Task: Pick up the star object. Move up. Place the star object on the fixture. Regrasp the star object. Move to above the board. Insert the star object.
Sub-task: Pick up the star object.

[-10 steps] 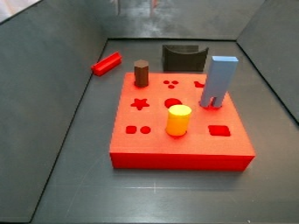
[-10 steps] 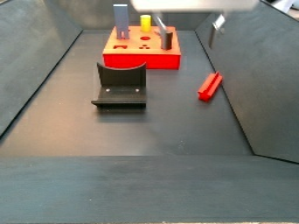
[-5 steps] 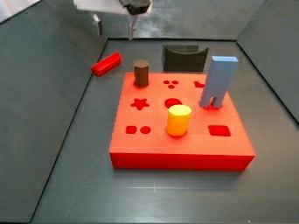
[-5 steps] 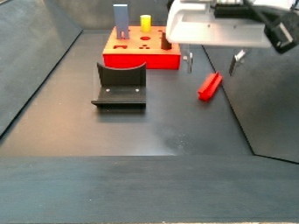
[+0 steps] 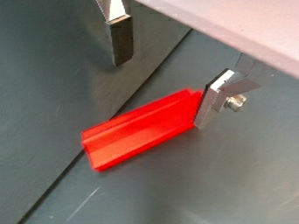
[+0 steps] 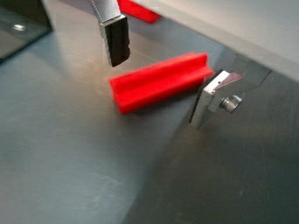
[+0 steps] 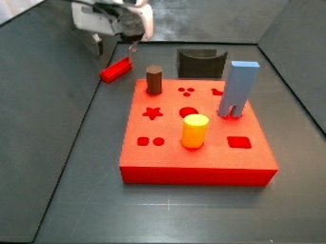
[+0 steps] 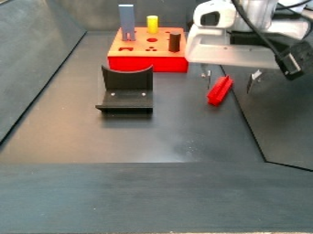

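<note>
Next, my gripper grabs the star object by an end of its body point(image 7: 125, 65), to set the star object on the fixture point(image 7: 200, 63) for regrasping.
The star object point(image 7: 117, 69) is a slim red peg lying flat on the dark floor by the side wall, well apart from the board point(image 7: 204, 157). It also shows in the other side view point(image 8: 219, 90). My gripper point(image 7: 112, 40) hangs open just over it. In both wrist views the star object point(image 5: 140, 129) point(image 6: 162, 83) lies below and between the spread fingers point(image 5: 121, 39). One silver finger point(image 6: 211, 96) stands close by the peg's end. Nothing is gripped. The fixture point(image 7: 200, 63) stands behind the board.
On the board stand a blue block point(image 7: 238, 88), a yellow cylinder point(image 7: 193, 129) and a dark brown cylinder point(image 7: 154, 80). The slanted side wall point(image 8: 275, 101) rises right beside the peg. A side view shows the fixture point(image 8: 126, 89) in front of the board point(image 8: 146, 62).
The gripper came into view from above and has dropped down over the red peg. The peg and the pieces on the board have not moved.
</note>
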Controlling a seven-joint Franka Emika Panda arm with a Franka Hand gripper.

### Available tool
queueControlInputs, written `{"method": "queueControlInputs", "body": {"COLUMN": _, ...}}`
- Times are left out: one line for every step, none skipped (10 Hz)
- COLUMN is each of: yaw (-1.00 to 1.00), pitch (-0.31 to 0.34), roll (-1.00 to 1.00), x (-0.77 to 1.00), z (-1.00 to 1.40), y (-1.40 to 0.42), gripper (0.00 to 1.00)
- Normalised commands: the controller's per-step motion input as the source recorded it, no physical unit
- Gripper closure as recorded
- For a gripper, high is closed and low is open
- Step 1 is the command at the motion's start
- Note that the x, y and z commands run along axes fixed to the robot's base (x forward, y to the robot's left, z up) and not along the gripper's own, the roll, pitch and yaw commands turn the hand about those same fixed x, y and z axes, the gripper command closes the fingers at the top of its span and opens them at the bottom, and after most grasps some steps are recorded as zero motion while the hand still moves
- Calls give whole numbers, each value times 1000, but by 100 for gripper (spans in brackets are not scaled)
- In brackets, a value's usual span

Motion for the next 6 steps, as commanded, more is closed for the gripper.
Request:
{"method": "queueControlInputs", "body": {"yaw": -357, "pitch": -30, "roll": 13, "x": 274, "z": -1000, "y": -214, "gripper": 0}}
{"method": "queueControlInputs", "body": {"yaw": -403, "pitch": 0, "roll": 26, "x": 560, "z": -1000, "y": -183, "gripper": 0}}
{"method": "queueControlInputs", "body": {"yaw": -443, "pitch": 0, "roll": 31, "x": 614, "z": -1000, "y": -169, "gripper": 0}}
{"method": "queueControlInputs", "body": {"yaw": -463, "pitch": 0, "roll": 40, "x": 589, "z": -1000, "y": -171, "gripper": 0}}
{"method": "queueControlInputs", "body": {"yaw": -460, "pitch": 0, "roll": 40, "x": 537, "z": -1000, "y": -146, "gripper": 0}}
{"method": "queueControlInputs", "body": {"yaw": -343, "pitch": 0, "roll": 23, "x": 163, "z": -1000, "y": 0, "gripper": 0}}
